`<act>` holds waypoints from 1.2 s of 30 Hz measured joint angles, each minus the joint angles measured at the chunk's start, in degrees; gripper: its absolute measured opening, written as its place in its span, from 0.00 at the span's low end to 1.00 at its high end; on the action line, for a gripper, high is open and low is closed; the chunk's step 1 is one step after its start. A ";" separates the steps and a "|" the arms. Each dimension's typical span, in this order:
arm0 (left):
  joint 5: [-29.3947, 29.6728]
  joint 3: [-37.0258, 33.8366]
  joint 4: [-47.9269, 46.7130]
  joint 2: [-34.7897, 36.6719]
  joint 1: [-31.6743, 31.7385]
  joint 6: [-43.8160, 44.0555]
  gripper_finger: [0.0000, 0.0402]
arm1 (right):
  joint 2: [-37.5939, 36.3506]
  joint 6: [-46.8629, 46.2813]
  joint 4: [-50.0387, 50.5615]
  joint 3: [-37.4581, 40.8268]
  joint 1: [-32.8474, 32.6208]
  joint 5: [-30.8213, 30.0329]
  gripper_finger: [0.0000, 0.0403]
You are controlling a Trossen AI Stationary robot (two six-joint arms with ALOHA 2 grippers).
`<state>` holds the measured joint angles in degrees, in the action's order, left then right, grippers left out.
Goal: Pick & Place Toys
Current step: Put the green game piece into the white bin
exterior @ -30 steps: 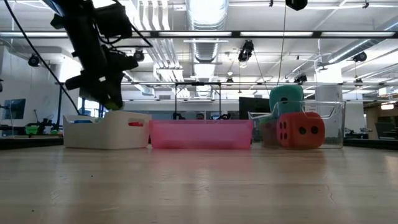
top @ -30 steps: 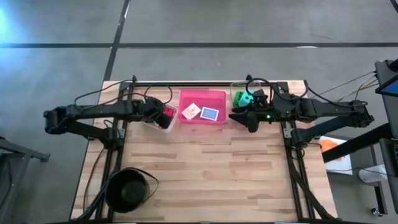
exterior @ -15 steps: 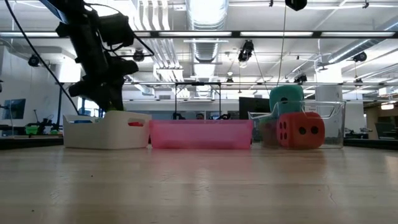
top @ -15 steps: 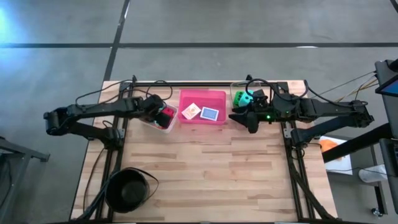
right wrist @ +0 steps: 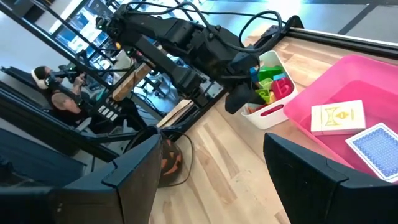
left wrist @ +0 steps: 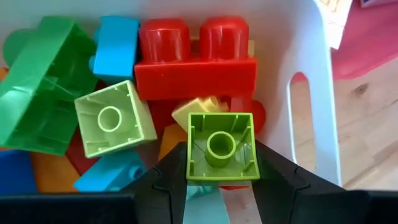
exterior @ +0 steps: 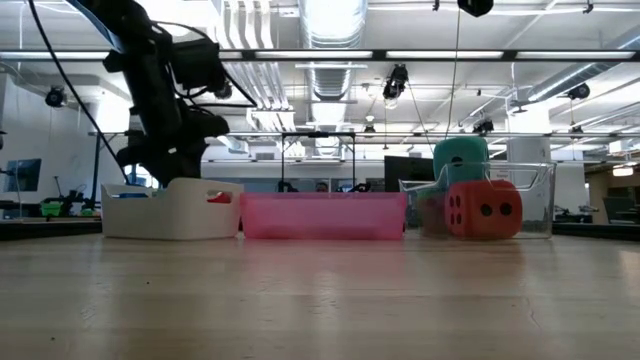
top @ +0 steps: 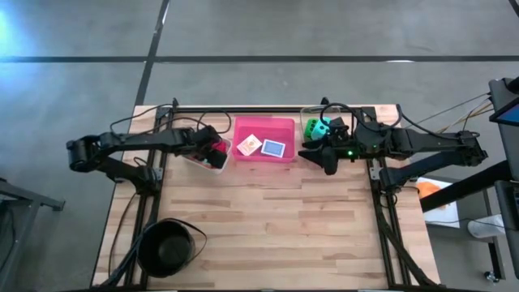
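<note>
The light green block [left wrist: 221,147] hangs over the piled toy blocks and would rest in the tray, so it is time for my left gripper to open now.
My left gripper [top: 213,152] is inside the white tray [top: 197,159], shut on a light green block [left wrist: 221,147] just above a pile of red, green, blue, yellow and orange blocks [left wrist: 124,93]. In the low view its arm [exterior: 165,120] dips behind the tray [exterior: 172,208]. My right gripper [top: 315,154] hangs open and empty by the clear tray [top: 306,115], which holds a green die [top: 312,128], a teal die [exterior: 460,158] and a red die [exterior: 482,210]. Two cards [top: 261,146] lie in the pink tray [top: 285,123]. My left gripper pinches the light green block by two opposite side walls [left wrist: 191,163] between its two fingers [left wrist: 168,180]. The fingers come from above, pointing down into the white tray. The block's hollow underside faces the wrist camera. Whether it touches the blocks beneath, I cannot tell.
A black round bucket [top: 166,247] stands at the table's near left corner. The three trays stand in a row along the far edge. Bare wood [top: 276,219] lies between them and the near edge. A person [right wrist: 53,93] sits beyond the table.
My left gripper has gone down a little into the white tray with the green block, and its arm has shifted slightly toward the table's right. My right arm has kept still.
</note>
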<state>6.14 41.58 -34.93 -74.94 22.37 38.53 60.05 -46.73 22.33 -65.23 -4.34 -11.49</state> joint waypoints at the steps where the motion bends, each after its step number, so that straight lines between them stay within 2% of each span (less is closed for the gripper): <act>1: -0.01 -0.02 0.01 -0.20 0.00 0.08 0.34 | 0.00 0.05 0.02 0.00 0.01 0.00 0.67; 13: -0.23 -0.02 0.01 -0.55 0.00 0.85 0.34 | 0.00 0.72 0.15 0.00 0.04 -0.02 0.67; 15: -0.33 -0.02 0.02 -0.55 0.00 1.61 0.39 | 0.00 0.74 0.15 0.00 0.04 -0.02 0.67; 21: -1.96 -0.02 0.01 -0.55 0.00 2.02 0.66 | 0.00 0.85 0.15 0.00 0.04 -0.02 0.67; 25: -3.21 -0.02 0.01 -0.55 0.00 2.04 0.78 | 0.00 0.85 0.15 0.00 0.04 -0.02 0.67; 29: -3.24 -0.02 -0.44 -0.30 -0.02 3.30 0.83 | 0.00 0.87 0.15 0.00 0.04 -0.02 0.67; 36: -3.18 1.39 -2.98 0.08 0.02 3.95 0.84 | 0.00 0.88 0.15 0.00 0.04 -0.03 0.67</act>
<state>2.97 42.97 -37.91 -74.85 22.39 42.48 60.05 -45.86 22.48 -65.23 -4.29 -11.52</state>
